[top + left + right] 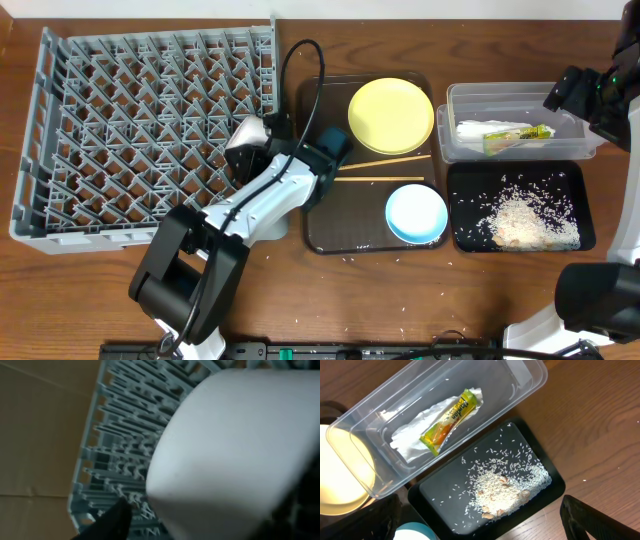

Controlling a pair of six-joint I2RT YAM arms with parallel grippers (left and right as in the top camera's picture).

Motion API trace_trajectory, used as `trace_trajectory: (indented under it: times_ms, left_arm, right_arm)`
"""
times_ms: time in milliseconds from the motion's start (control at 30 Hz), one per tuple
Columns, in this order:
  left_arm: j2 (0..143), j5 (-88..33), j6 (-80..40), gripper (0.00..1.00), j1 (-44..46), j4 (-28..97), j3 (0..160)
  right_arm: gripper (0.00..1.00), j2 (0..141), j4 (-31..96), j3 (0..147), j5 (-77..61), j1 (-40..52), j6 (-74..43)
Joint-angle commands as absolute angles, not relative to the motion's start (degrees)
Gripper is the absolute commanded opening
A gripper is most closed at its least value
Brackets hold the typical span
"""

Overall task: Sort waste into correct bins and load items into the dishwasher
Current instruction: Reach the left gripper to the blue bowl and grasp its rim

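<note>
My left gripper should next grab the light blue bowl by its rim (392, 211), which leaves the bowl's base free, and load it tilted into the dish rack (100, 130).
My left gripper (258, 140) hovers at the right edge of the grey dish rack (100, 130), around a white cup or bowl (245, 135). In the left wrist view that white vessel (235, 445) fills the space over the rack (115, 460). One dark fingertip (117, 520) stands clear of its side, so the jaws look open. The yellow plate (390, 115), chopsticks (385, 162) and light blue bowl (416, 213) lie on the brown tray (340, 225). My right gripper (480, 520) hangs wide open and empty above the right end of the clear tub.
The clear tub (520, 88) at the back right holds the green-and-yellow wrapper (450, 420) on crumpled white paper (410, 442). A few rice grains are scattered on the wooden table near the front edge. The left arm's cable loops over the brown tray's back left corner.
</note>
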State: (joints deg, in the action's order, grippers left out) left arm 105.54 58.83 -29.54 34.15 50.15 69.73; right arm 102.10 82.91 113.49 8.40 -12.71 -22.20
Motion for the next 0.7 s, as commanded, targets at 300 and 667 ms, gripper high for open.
trace_trajectory:
  times_ms: [300,667]
  left_arm:
    - [90.28,30.92,-23.83,0.8,34.15,48.84,73.1]
    - [88.95,-10.11,-28.99,0.75,37.56,39.31,72.93]
  right_arm:
    - [0.99,102.32,82.98,113.54,8.75,-12.69,-23.14]
    - [0.99,102.32,82.96,113.54,8.75,-12.69,-23.14]
